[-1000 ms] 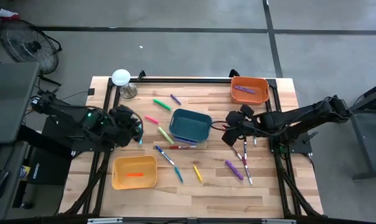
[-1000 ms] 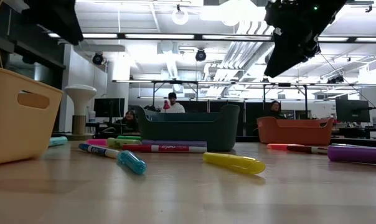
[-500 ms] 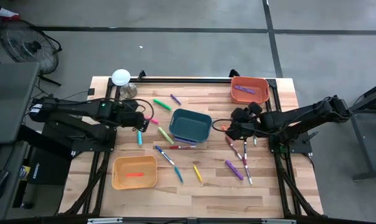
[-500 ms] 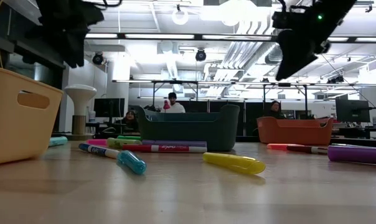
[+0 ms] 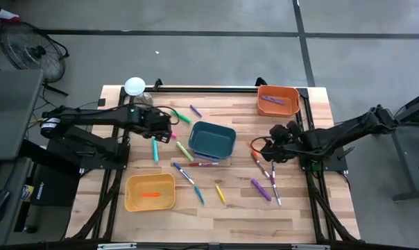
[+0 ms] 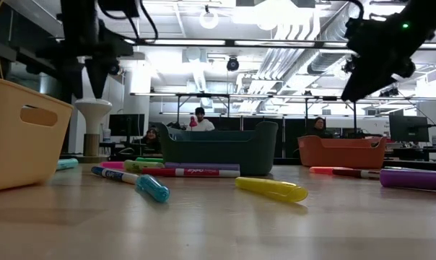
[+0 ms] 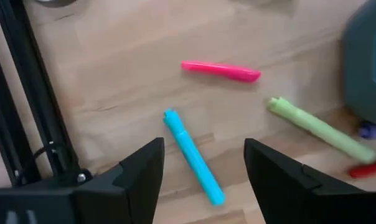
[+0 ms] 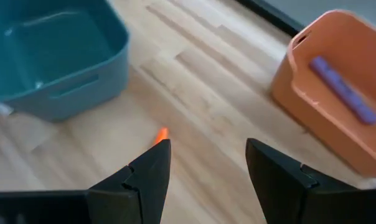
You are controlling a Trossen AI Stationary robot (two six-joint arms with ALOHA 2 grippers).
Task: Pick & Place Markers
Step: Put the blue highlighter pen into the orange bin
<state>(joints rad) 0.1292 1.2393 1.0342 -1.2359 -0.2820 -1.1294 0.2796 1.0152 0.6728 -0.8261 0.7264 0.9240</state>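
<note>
My left gripper grips the light-blue marker by its body [image 5: 155, 153] next. That marker then goes in the orange bin [image 5: 279, 104] with the other markers.
Many coloured markers lie flat on the wooden table [image 5: 293, 208]. My left gripper [image 5: 166, 128] hangs open above the table's left-middle. Its wrist view [image 7: 203, 148] looks down on a light-blue marker [image 7: 193, 157], a pink marker [image 7: 220, 70] and a green marker [image 7: 319, 129]. My right gripper [image 5: 265, 148] hangs open right of the teal bin [image 5: 211, 139]. Its wrist view [image 8: 208, 148] looks over an orange marker's tip [image 8: 160, 134]. Red, white and purple markers [image 5: 261, 189] lie near it. Both grippers are empty.
An orange bin [image 5: 278, 99] at the far right holds a purple marker [image 8: 343, 90]. A yellow bin [image 5: 150, 192] at the near left holds an orange marker [image 5: 150, 195]. A white round object [image 5: 135, 87] and a metal cup [image 5: 143, 101] stand at the far left.
My left gripper has gone toward the table's far edge and to the right, from beside the yellow bin's far side to over the pink and light-blue markers. My right gripper has drawn back a little toward the table's right edge. No marker has moved.
</note>
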